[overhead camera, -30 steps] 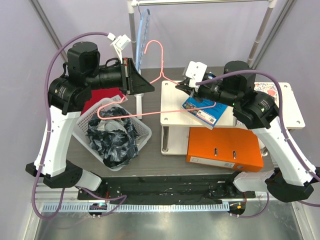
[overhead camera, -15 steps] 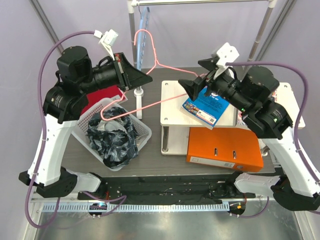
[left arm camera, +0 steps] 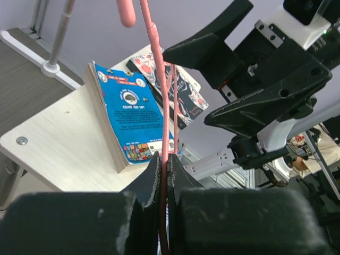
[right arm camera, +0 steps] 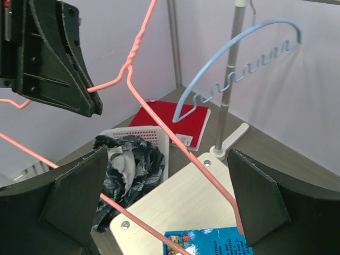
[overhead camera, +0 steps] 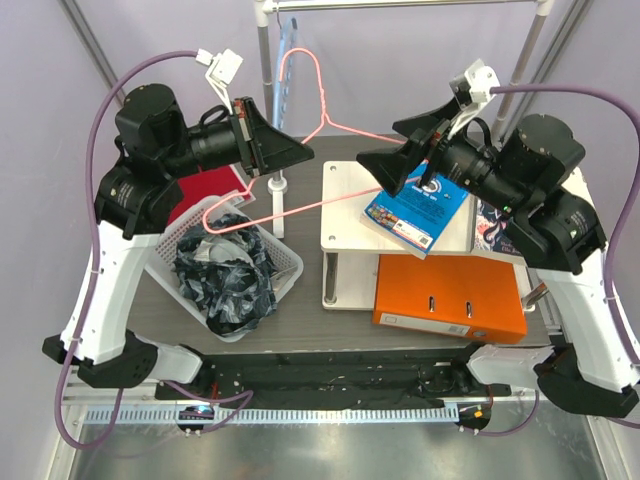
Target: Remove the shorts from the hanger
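My right gripper grabs the pink hanger's sloping wire [overhead camera: 391, 138] next, opposite my left gripper, and leaves the hanger's hook free to hang on the rack.
The shorts [overhead camera: 225, 278], black with grey-white marbling, lie bunched in the white basket [overhead camera: 287, 262]; they also show in the right wrist view [right arm camera: 127, 170]. The thin pink hanger [overhead camera: 323, 100] hangs bare in the air above the table, with no garment on it. My left gripper [overhead camera: 298, 155] is shut on its wire, which runs up between the pads [left arm camera: 166, 159]. My right gripper [overhead camera: 385, 143] stands wide open over the white shelf. The hanger's wire [right arm camera: 175, 139] crosses the gap between its jaws [right arm camera: 167, 159] without touching either finger.
A light-blue hanger [right arm camera: 239, 37] hangs on the rack pole [overhead camera: 263, 60] at the back. A red book [overhead camera: 205, 188] lies behind the basket. The white shelf [overhead camera: 345, 215] carries a blue book [overhead camera: 420, 210], and an orange binder [overhead camera: 450, 295] lies below it.
My right gripper has opened and let go of the hanger's corner, then drawn up and back to the right. The left gripper keeps its hold and has lifted the hanger slightly.
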Available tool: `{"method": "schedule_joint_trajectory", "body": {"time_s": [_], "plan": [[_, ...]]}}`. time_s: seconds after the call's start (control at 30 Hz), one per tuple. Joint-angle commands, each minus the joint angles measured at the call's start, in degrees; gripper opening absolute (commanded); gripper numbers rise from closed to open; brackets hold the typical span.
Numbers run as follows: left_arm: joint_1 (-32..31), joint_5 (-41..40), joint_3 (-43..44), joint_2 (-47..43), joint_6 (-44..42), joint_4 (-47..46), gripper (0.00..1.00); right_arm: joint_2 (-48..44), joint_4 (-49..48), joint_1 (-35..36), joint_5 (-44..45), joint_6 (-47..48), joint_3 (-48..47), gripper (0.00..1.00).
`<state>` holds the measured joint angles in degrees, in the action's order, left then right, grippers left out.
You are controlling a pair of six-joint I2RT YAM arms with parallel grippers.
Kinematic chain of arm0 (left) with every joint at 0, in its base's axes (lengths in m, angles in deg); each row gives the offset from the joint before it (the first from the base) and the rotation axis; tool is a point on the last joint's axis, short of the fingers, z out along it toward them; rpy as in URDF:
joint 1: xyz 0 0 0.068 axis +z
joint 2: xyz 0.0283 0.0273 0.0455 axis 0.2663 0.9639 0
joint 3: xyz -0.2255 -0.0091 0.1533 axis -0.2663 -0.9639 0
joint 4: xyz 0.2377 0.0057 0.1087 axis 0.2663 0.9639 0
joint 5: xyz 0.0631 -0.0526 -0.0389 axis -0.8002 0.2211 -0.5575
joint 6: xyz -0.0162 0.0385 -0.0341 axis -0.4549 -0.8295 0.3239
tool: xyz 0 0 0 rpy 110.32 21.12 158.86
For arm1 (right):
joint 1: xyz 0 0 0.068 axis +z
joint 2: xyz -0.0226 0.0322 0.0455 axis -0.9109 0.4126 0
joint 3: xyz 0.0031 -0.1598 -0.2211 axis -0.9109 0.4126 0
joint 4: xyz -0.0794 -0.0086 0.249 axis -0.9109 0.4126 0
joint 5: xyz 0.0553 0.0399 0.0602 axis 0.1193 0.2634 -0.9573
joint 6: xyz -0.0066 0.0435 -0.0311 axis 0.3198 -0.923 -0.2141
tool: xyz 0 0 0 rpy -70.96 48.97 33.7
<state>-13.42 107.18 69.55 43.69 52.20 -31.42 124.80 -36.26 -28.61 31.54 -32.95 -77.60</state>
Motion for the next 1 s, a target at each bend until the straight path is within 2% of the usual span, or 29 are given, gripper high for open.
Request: {"method": "schedule_joint_trajectory", "body": {"time_s": [0.0, 0.13, 0.27, 0.4, 0.5, 0.63, 0.7, 0.8, 0.83, 0.87, 0.9, 0.93, 0.97], "plan": [[0.21, 4.94, 0.34, -1.75, -2.88, 0.27, 0.0, 3.7, 8.26, -2.29, -11.44, -2.48, -8.47, 0.98], [0.12, 7.23, 0.26, -2.36, -4.28, 2.46, 0.0, 6.17, 9.85, -5.1, -20.04, -3.79, -10.85, 0.95], [0.21, 7.06, -0.53, -3.32, -6.22, 2.82, 0.0, 8.63, 9.85, -7.66, -35.05, -6.17, -11.91, 0.91], [0.21, 9.07, -2.47, -3.77, -4.2, -0.34, 0.0, 9.24, 9.85, -9.33, -41.4, -7.92, -11.21, 0.85], [0.12, 9.17, -2.56, -3.77, -4.38, -0.35, 0.0, 9.42, 8.28, -9.42, -45.09, -10.2, -9.29, 0.75], [0.21, 9.43, -2.12, -3.15, -4.29, -0.43, 0.0, 10.3, 6.25, -9.42, -50.11, -13.72, -7.17, 0.49], [0.12, 9.26, -1.77, -2.98, -4.03, -0.52, 0.0, 10.22, 4.15, -9.42, -51.87, -16.18, -5.5, 0.42], [0.21, 7.5, -1.77, -2.8, -4.03, -0.52, 0.01, 9.69, 2.47, -9.42, -52.85, -17.15, -3.74, 0.16], [0.21, 6.97, -1.77, -2.97, -3.94, -0.35, 0.03, 9.34, 2.12, -9.5, -52.67, -17.07, -3.48, 0.11], [0.12, 5.58, -1.77, -2.98, -3.94, -0.17, 0.1, 9.07, 1.68, -9.42, -52.41, -17.07, -2.86, 0.06], [0.21, 4.52, -1.5, -3.06, -4.03, 0.35, 0.2, 8.81, 1.5, -9.42, -51.88, -16.54, -2.6, 0.01], [0.12, 3.46, -1.33, -3.32, -4.64, 1.75, 0.47, 8.55, 1.41, -9.5, -50.31, -16.1, -2.25, 0.01], [0.21, -0.72, -0.89, -3.41, -5.34, 3.07, 0.6, 7.76, 1.5, -9.42, -48.47, -15.4, -1.72, 0.01]]}}
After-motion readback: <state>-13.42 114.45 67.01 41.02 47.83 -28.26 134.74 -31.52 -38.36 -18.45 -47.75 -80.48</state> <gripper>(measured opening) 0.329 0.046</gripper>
